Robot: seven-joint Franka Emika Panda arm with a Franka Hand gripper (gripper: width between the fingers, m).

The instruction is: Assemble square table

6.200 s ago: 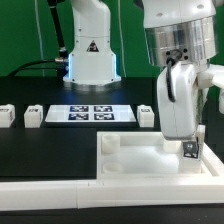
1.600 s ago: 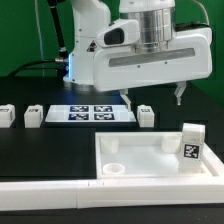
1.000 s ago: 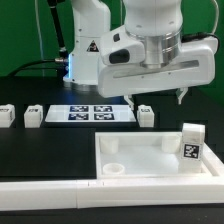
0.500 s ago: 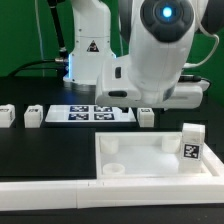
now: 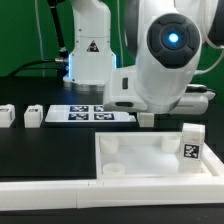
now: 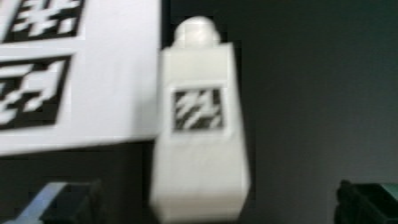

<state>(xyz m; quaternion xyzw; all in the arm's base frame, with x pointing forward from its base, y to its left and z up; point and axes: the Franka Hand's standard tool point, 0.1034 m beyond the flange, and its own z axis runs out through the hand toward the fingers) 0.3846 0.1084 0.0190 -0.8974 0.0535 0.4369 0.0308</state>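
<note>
My gripper should next grab the white leg by its wide plain end (image 6: 201, 198), so that the leg's round tip stays free to go into the tabletop.
The white square tabletop (image 5: 140, 170) lies rim up at the front of the exterior view's right. One white leg (image 5: 191, 145) with a tag stands upright in its right corner. Another tagged leg (image 5: 147, 118) lies on the black table just right of the marker board. In the wrist view this leg (image 6: 199, 140) lies lengthwise between my fingers (image 6: 63, 205). My gripper (image 6: 214, 205) is open, with a gap on each side of the leg, not touching it. In the exterior view the arm's body hides the gripper.
The marker board (image 5: 90, 113) lies mid-table and shows in the wrist view (image 6: 54, 80). Two more legs (image 5: 33, 116) (image 5: 5, 115) lie at the exterior view's left. A long white bar fence (image 5: 50, 190) runs along the front. The robot base (image 5: 88, 55) stands behind.
The arm left the upright leg in the tabletop's corner, moved back over the leg beside the marker board, and has turned and lowered toward it.
</note>
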